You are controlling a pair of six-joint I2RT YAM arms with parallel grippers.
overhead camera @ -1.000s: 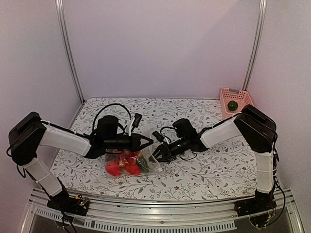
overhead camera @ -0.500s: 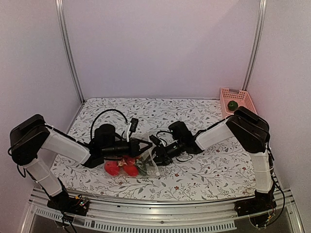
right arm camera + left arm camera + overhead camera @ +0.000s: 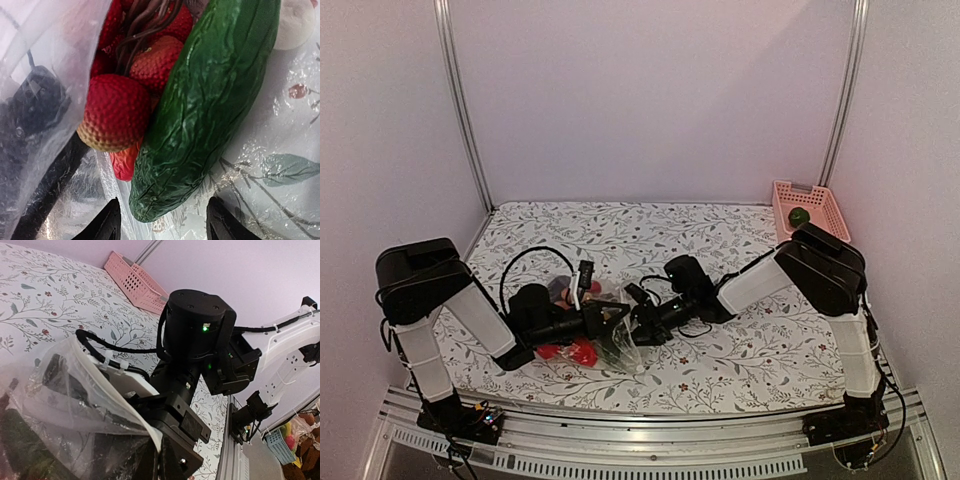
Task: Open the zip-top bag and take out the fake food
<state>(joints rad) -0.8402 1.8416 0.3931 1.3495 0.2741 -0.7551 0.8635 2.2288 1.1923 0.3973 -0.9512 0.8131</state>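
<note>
My right gripper takes hold of the cucumber's end nearest the bag's opening (image 3: 160, 194) next, to remove the cucumber (image 3: 210, 100) lengthwise. The fingers go on either side of the cucumber's width.
The zip-top bag (image 3: 623, 347) lies near the table's front middle, its mouth toward the right arm. My left gripper (image 3: 615, 317) is shut on the bag's white zip edge (image 3: 131, 410), which it pinches in the left wrist view (image 3: 161, 454). My right gripper (image 3: 634, 326) is open and reaches into the bag's mouth. In the right wrist view its fingertips (image 3: 111, 220) straddle the end of a dark green cucumber (image 3: 210, 100), apart from it. Red strawberries (image 3: 116, 117) and other red fake food (image 3: 578, 350) lie beside it in the bag.
A pink slatted basket (image 3: 807, 208) with a green round piece (image 3: 800, 217) stands at the back right corner; it also shows in the left wrist view (image 3: 137, 282). Metal frame posts stand at the back corners. The table's front rail (image 3: 650, 420) runs near the bag.
Both arms have dropped lower and drawn closer together. The left arm has folded in, still holding the bag's edge. The right gripper has moved left into the bag's mouth.
</note>
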